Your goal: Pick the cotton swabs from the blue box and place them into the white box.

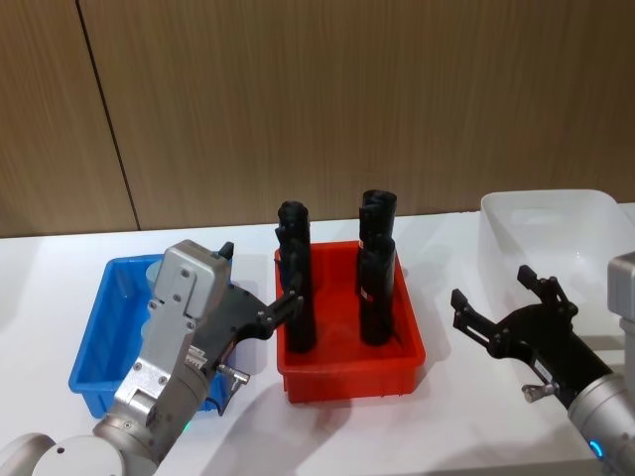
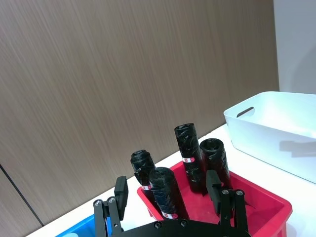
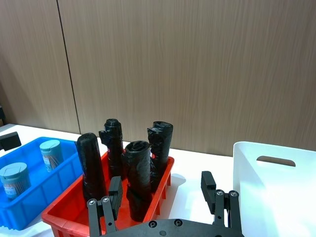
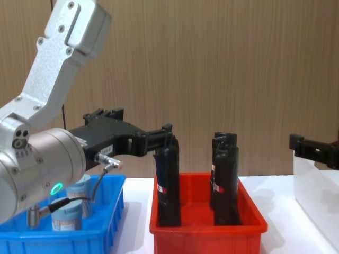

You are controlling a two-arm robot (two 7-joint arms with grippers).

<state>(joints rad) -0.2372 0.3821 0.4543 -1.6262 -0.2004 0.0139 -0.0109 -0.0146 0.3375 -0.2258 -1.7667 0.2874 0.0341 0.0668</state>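
Observation:
The nearer jar should be grabbed next by its pale blue lid [image 4: 68,208] with my left gripper, to move the cotton swabs into the white box [image 4: 318,198].
Two cotton swabs jars [image 3: 51,154] [image 3: 13,178], clear with pale blue lids, stand in the blue box [image 3: 47,190] at the table's left; from the chest they show as jars [image 4: 66,216] behind the box wall [image 4: 63,239]. My left gripper [image 1: 258,276] hovers open and empty over the blue box's right side [image 1: 94,342], its fingers [image 2: 121,190] pointing toward the black rolls. The white box [image 1: 556,228] stands at the far right. In front of it my right gripper [image 1: 493,288] hangs open with nothing in it, its fingers [image 3: 207,183] spread.
A red bin [image 1: 347,362] sits in the middle between the two boxes, holding several tall black rolls [image 1: 296,283] that rise well above its rim. A wood-panel wall closes off the back of the white table [image 1: 456,397].

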